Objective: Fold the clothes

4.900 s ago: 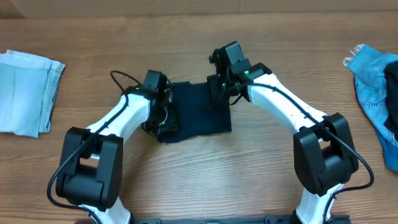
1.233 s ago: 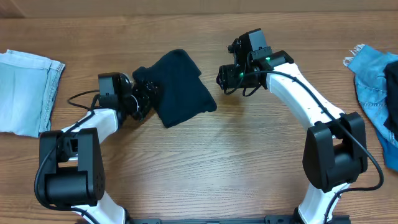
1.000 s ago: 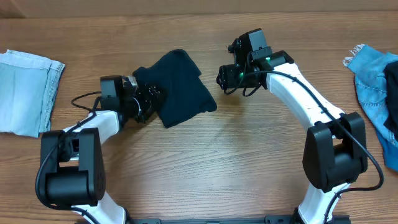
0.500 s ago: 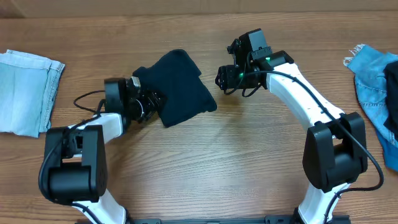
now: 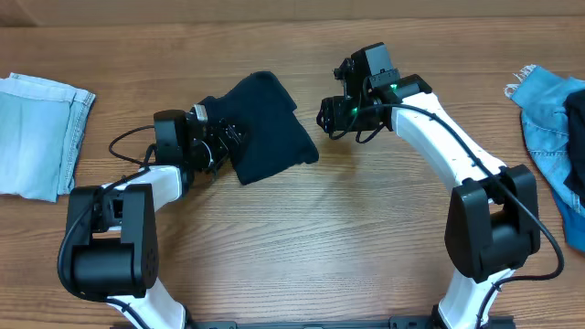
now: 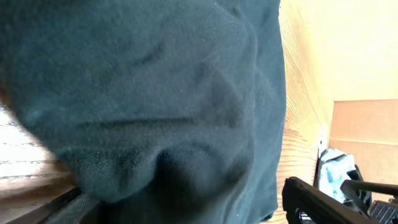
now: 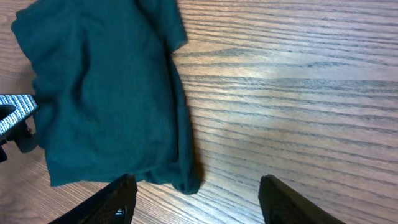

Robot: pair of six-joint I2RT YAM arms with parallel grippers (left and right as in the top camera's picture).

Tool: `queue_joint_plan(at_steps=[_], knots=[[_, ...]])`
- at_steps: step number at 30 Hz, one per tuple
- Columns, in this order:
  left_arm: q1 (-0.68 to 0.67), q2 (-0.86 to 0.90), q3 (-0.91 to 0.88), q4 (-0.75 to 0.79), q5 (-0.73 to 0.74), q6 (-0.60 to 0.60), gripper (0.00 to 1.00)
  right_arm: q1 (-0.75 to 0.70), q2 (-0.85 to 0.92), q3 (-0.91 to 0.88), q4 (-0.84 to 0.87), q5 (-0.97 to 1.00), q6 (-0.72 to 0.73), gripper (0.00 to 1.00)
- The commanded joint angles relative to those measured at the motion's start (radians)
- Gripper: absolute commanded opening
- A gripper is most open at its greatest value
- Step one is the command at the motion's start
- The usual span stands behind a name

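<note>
I will next grab the folded navy garment (image 5: pixel 265 128) across its edge facing the pale blue denim with my left gripper. Then I can stack the garment there still folded.
A folded dark navy garment (image 5: pixel 265 128) lies tilted on the wooden table (image 5: pixel 302 238) between my two arms. My left gripper (image 5: pixel 222 143) is at its left edge. In the left wrist view the navy fabric (image 6: pixel 155 93) fills about the left two thirds of the frame and bulges between the left gripper's (image 6: pixel 180 199) wide-apart fingers (image 6: pixel 323 202); it is open. My right gripper (image 5: pixel 329 117) hovers just right of the garment, open. In the right wrist view the right gripper (image 7: pixel 202 205) holds nothing, and the garment's corner (image 7: pixel 186 177) lies just ahead of it.
A folded pale blue denim piece (image 5: pixel 37 137) lies at the far left edge. A brighter blue denim piece (image 5: pixel 548 119) is heaped at the far right with something black (image 5: pixel 576 137) on it. A cardboard wall (image 6: pixel 367 130) stands behind the table.
My left gripper moved toward the far side and a little left, and went from partly closed to wide open. The garment shifted and tilted, and the right arm rose a little, moved slightly and opened its gripper.
</note>
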Motion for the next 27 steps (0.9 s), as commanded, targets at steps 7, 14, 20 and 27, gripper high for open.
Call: queue_joint_plan(at_steps=[7,14,20,27], knots=[[-0.053,0.021,-0.016,0.005,-0.2,-0.058,0.79,0.002,-0.006,0.003,-0.004,-0.008,-0.007,0.64],[-0.084,0.021,-0.016,0.047,-0.2,-0.095,0.55,0.002,-0.006,0.003,-0.019,-0.008,-0.007,0.6],[-0.064,0.021,-0.014,0.061,-0.182,-0.093,0.36,0.002,-0.006,0.003,-0.031,-0.008,-0.007,0.58],[0.013,0.014,0.0,0.133,-0.035,-0.106,0.05,0.002,-0.006,0.004,-0.031,-0.008,-0.007,0.58]])
